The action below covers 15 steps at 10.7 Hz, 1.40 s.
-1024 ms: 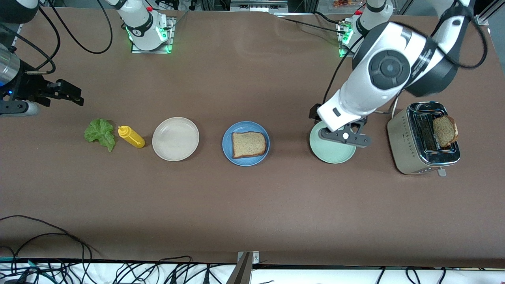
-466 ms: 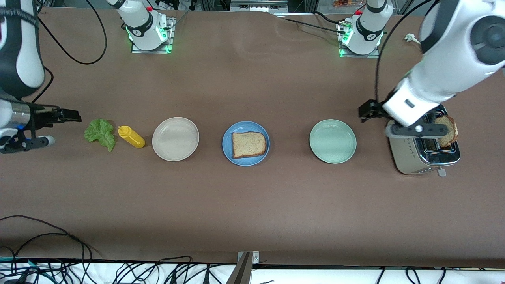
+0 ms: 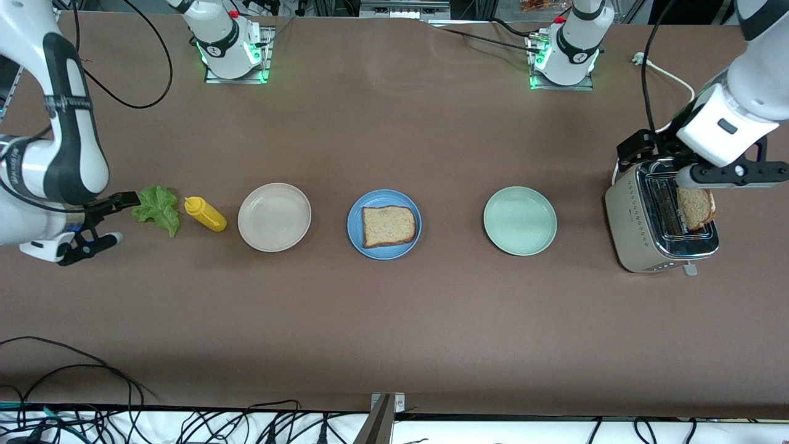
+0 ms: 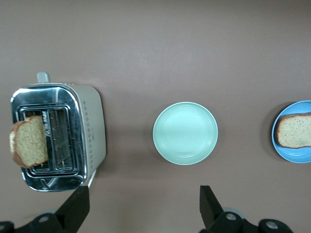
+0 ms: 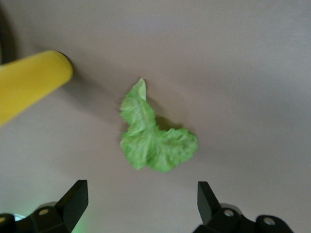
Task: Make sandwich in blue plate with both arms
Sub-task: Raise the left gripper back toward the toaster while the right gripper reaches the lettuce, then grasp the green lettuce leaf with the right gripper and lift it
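My right gripper grabs the leaf by its ruffled edge (image 3: 154, 197) next, to lay the lettuce on the toast (image 3: 389, 226) in the blue plate.
The blue plate (image 3: 356, 237) sits mid-table with one brown toast slice (image 3: 388, 226) lying on it; the left wrist view catches the plate (image 4: 297, 154) and that slice (image 4: 294, 130) at its edge. A second slice (image 3: 696, 208) stands in the toaster (image 3: 638, 237) at the left arm's end of the table. My left gripper (image 3: 731, 176) hangs open and empty above the toaster (image 4: 90, 126). A ruffled green lettuce leaf (image 3: 157, 208) lies at the right arm's end. My right gripper (image 3: 114, 220) is open just beside the leaf (image 5: 155, 143), holding nothing.
A yellow squeeze bottle (image 3: 205, 214) lies beside the lettuce, then a beige plate (image 3: 274, 217). A pale green plate (image 3: 519, 221) stands between the blue plate and the toaster. The toaster's white cord (image 3: 669, 74) trails toward the left arm's base.
The left arm has swung from over the pale green plate to above the toaster. The right gripper has come down and closer to the lettuce. Both stayed open.
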Each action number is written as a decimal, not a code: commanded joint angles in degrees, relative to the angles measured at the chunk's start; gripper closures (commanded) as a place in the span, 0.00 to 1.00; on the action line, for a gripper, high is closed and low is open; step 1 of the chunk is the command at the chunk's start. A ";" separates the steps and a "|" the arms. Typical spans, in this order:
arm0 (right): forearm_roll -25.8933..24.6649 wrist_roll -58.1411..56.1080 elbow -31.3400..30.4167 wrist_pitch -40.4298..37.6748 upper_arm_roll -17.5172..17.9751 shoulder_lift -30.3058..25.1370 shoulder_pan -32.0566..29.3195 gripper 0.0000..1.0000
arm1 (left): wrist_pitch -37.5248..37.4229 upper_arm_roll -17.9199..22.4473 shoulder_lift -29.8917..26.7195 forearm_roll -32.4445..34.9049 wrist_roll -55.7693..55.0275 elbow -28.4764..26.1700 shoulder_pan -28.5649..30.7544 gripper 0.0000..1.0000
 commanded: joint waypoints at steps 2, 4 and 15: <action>-0.75 -4.18 -10.23 14.57 0.37 3.81 -1.78 0.00 | -0.47 4.09 -5.69 -1.24 8.03 -4.73 -0.20 0.00; -0.14 -4.26 -9.98 14.67 0.46 6.71 -2.48 0.06 | -0.47 4.27 -7.98 -1.50 9.78 -6.76 0.49 0.00; -0.49 -5.58 -3.43 5.50 1.07 6.54 -2.40 1.00 | 0.94 5.33 -9.75 -2.91 12.52 -9.14 1.20 0.00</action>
